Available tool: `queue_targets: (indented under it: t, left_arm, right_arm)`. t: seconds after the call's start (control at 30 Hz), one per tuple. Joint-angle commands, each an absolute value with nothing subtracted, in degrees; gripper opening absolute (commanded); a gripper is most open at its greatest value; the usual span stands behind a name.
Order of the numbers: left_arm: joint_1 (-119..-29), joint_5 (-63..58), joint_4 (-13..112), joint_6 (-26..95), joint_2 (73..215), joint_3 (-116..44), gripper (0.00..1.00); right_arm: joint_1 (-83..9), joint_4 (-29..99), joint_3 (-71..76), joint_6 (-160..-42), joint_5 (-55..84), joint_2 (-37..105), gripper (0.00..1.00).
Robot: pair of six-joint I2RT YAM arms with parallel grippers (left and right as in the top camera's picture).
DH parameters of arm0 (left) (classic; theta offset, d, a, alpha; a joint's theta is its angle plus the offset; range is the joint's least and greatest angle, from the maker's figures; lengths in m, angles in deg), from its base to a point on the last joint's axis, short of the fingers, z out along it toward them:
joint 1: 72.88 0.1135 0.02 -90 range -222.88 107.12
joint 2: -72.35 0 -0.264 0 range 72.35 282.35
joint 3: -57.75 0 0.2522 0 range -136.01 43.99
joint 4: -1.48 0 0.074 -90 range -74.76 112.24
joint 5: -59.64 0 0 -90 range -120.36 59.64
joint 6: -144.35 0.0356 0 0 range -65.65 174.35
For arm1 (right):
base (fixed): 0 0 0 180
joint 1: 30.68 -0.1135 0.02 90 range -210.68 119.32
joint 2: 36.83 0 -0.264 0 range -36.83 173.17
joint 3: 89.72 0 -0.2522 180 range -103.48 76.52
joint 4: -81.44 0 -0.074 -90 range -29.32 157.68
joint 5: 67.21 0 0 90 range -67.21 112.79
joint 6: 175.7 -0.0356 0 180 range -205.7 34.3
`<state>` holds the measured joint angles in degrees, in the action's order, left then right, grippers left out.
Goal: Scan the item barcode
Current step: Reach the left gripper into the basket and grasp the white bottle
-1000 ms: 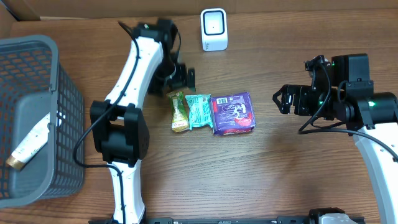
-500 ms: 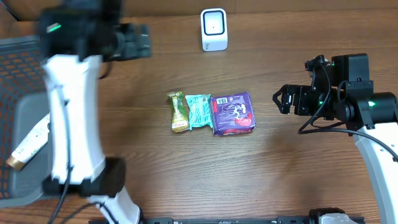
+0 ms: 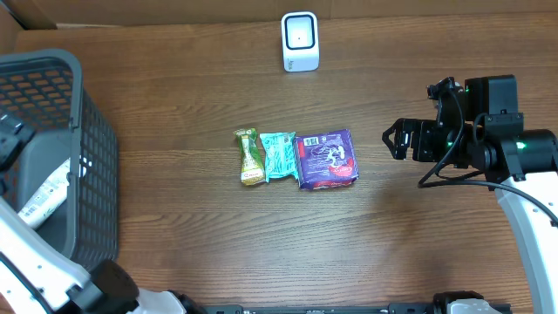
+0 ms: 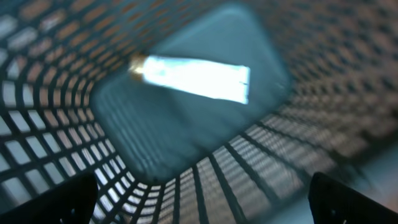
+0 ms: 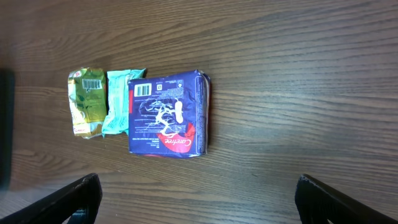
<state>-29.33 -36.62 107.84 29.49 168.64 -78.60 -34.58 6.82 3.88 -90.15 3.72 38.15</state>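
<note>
The white tube (image 4: pixel 196 78) needs its broad printed sides uncovered for scanning, so my left gripper will grab it by its opposite side edges near the gold cap (image 4: pixel 137 65).
Three items lie in a row mid-table: a green packet (image 3: pixel 250 157), a teal packet (image 3: pixel 279 155) and a purple pack (image 3: pixel 327 159). The right wrist view shows printed barcodes on the green packet (image 5: pixel 87 102) and the purple pack (image 5: pixel 168 115), with the teal packet (image 5: pixel 117 102) between them. A white scanner (image 3: pixel 300 41) stands at the back. My right gripper (image 3: pixel 394 139) hovers open to the right of the pack, nothing between its fingers (image 5: pixel 68 202). My left gripper (image 4: pixel 202 205) is open over the grey basket (image 3: pixel 52 70), looking down at a white tube (image 4: pixel 193 78) on its floor.
The mesh basket wall (image 4: pixel 62 124) surrounds the left gripper's view. The tube (image 3: pixel 48 194) lies against the basket's floor at the far left. My left arm (image 3: pixel 35 253) crosses the bottom-left corner. Bare wooden tabletop lies between the packets and both arms.
My left arm has swung from beside the green packet at mid-table over to the far left, above the basket. The right arm and the three items have not moved.
</note>
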Motion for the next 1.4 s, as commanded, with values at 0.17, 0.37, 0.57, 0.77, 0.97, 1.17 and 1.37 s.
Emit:
queue_targets:
  t: [0.17,0.37,0.57,0.77,0.97,1.17,1.37]
  left_arm:
    - [-23.72,-26.78,101.68,20.07,175.44,-70.88,1.00]
    - [-24.18,-28.03,100.89,20.02,182.28,-70.86,0.99]
    - [-24.15,-32.49,100.98,13.86,187.50,-70.86,1.00]
    - [-25.25,-38.37,99.60,6.51,190.13,-70.84,1.00]
    - [-28.42,-48.51,97.41,1.20,190.21,-69.04,1.00]
    - [-29.73,-50.45,91.49,-3.61,190.21,-62.47,1.00]
    - [-29.79,-50.48,80.71,-4.02,190.21,-54.86,0.99]
  right_arm:
    - [-34.78,7.15,3.51,-89.76,3.87,38.21,1.00]
    - [-34.78,7.15,3.51,-89.73,3.87,38.21,1.00]
    - [-34.78,7.15,3.51,-89.76,3.87,38.21,1.00]
    - [-34.78,7.15,3.51,-89.76,3.87,38.21,1.00]
    - [-34.78,7.15,3.51,-89.73,3.87,38.21,1.00]
    - [-34.78,7.15,3.51,-89.76,3.87,38.21,1.00]
    - [-34.78,7.15,3.51,-89.76,3.87,38.21,1.00]
